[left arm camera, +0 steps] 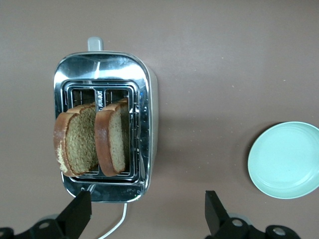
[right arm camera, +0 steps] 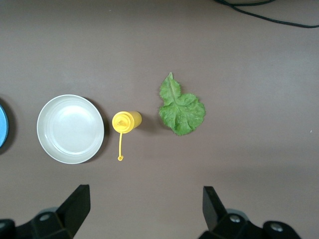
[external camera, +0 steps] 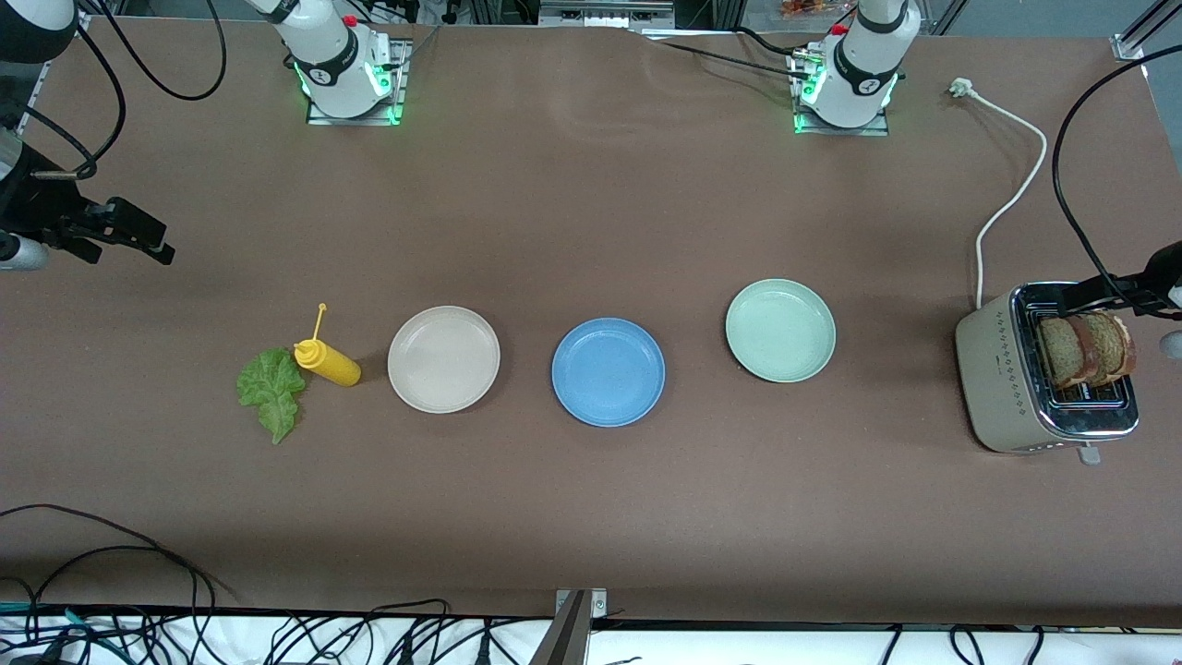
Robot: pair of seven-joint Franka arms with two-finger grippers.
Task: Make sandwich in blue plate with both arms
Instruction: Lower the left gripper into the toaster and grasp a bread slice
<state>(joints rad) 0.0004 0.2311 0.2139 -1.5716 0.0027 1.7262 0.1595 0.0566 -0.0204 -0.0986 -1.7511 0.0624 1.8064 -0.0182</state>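
Note:
My left gripper grips the bread slice by its crust edge [external camera: 1084,345] in the toaster next. That starts the sandwich on the blue plate [external camera: 609,371].
The blue plate [external camera: 609,371] lies empty mid-table between a beige plate [external camera: 443,358] and a pale green plate [external camera: 780,330]. Two brown bread slices [external camera: 1085,349] [left arm camera: 77,139] stand upright in the slots of a toaster [external camera: 993,369] [left arm camera: 144,99] at the left arm's end. My left gripper [external camera: 1085,294] [left arm camera: 148,201] hangs open over the toaster's edge, holding nothing. The green lettuce leaf [external camera: 272,388] [right arm camera: 180,108] lies flat toward the right arm's end. My right gripper [external camera: 148,235] [right arm camera: 144,195] hangs open and empty over bare table there.
A yellow squeeze bottle [external camera: 328,362] [right arm camera: 127,121] stands upright between the lettuce and the beige plate [right arm camera: 70,128]. The toaster's white cord [external camera: 1007,199] runs toward the left arm's base. Black cables trail along the table edge nearest the front camera. The pale green plate [left arm camera: 286,159] is beside the toaster.

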